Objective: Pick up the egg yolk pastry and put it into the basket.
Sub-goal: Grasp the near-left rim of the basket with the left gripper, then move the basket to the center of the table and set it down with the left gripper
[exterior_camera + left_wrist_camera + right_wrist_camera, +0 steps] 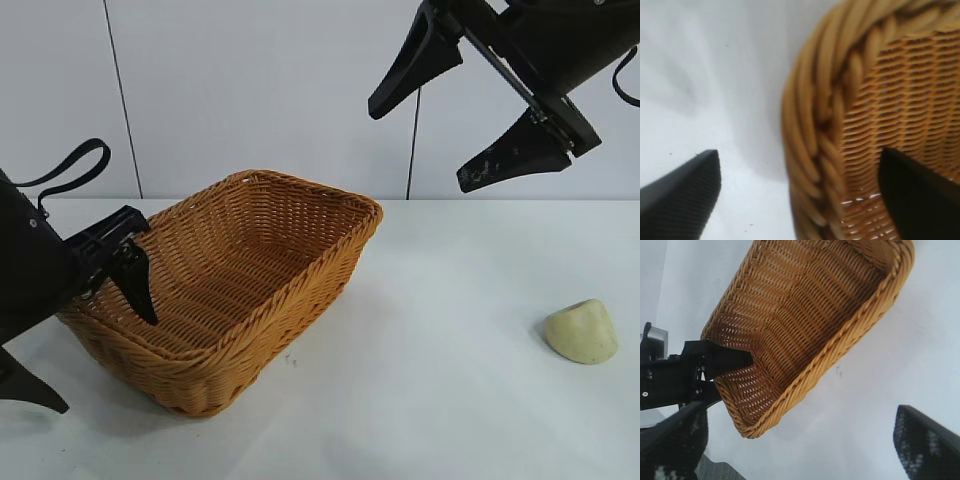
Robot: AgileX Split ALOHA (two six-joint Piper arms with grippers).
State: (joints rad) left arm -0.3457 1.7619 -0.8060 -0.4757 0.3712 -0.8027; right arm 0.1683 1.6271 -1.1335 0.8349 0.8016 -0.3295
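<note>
I should next use my left gripper to grab the basket by the narrow braided rim of its short side [98, 325] [815, 145], because the basket is much wider than my open fingers.
The egg yolk pastry [582, 331], a small pale yellow lump, lies on the white table at the right, well apart from the basket [318, 283]. My right gripper [420, 148] hangs open high above the table, between basket and pastry, holding nothing. In the right wrist view the gripper [800, 415] looks down on the basket [850, 342]; the pastry is out of that view. My left gripper [105, 364] stands open astride the basket's left end, one finger inside and one outside. The left wrist view shows the braided rim [815, 125] between its fingers [685, 195].
The white table [440, 400] stretches between the basket and the pastry. A pale wall with a dark cable [412, 150] stands behind. The left arm's black finger [725, 360] shows inside the basket in the right wrist view.
</note>
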